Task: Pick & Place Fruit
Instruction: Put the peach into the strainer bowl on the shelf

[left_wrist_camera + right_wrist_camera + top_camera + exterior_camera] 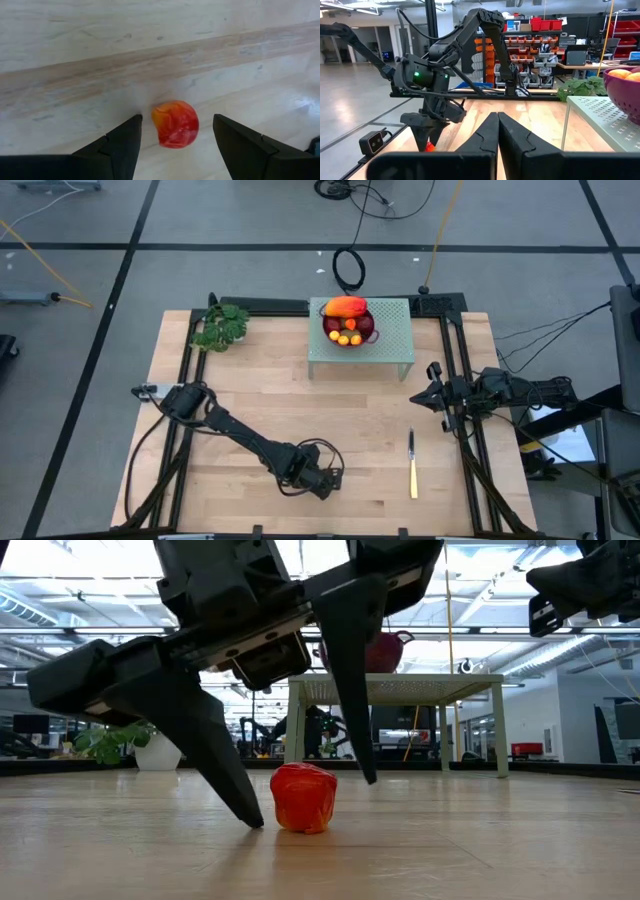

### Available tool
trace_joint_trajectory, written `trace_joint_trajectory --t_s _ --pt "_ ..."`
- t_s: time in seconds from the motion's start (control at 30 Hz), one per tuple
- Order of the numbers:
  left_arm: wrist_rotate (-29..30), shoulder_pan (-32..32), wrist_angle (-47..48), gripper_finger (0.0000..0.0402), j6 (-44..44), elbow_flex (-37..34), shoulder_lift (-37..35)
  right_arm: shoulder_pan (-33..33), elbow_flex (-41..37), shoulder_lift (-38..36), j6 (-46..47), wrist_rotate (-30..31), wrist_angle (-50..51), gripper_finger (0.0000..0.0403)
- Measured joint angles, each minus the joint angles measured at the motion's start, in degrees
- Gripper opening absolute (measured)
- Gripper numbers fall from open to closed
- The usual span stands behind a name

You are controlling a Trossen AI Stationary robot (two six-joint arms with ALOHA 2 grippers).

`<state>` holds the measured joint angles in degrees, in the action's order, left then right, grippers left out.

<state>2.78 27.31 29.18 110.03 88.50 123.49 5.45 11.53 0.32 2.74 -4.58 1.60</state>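
Note:
I should close my left gripper on the small orange-red fruit (pixel 175 124) now. The gripper's fingers are next to the fruit in the left wrist view, low above the wooden table.
A small orange-red fruit (pixel 175 124) rests by its underside on the wooden table (pixel 250 400) near the near edge; it also shows in the low view (pixel 303 798). My left gripper (pixel 177 117) is open and points down over it, with one finger on each side of the fruit and a gap at both. In the high view the left gripper (pixel 325 477) hides the fruit. My right gripper (pixel 497 120) is shut and waits at the table's right side (pixel 432 383). More fruit lies in a purple bowl (pixel 348 330), among it an elongated orange-red piece (pixel 345 306).
The purple bowl stands on a pale green perforated stand (pixel 385 345) at the table's far middle. A leafy green bunch (pixel 220 327) sits at the far left corner. A yellow-handled knife (pixel 412 465) lies right of the left gripper. Bare wood lies between stand and gripper.

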Motion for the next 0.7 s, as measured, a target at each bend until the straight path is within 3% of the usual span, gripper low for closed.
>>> trace_joint_trajectory --t_s 0.5,0.7 --pt "-0.32 -0.03 1.23 0.0248 -0.3 0.08 0.17 -0.02 -0.02 -0.02 -0.35 0.0 0.01 0.0" --pt "-0.15 -0.02 1.28 0.019 -0.32 0.06 0.23 -0.02 -0.01 -0.02 -0.41 0.0 -0.02 0.0"
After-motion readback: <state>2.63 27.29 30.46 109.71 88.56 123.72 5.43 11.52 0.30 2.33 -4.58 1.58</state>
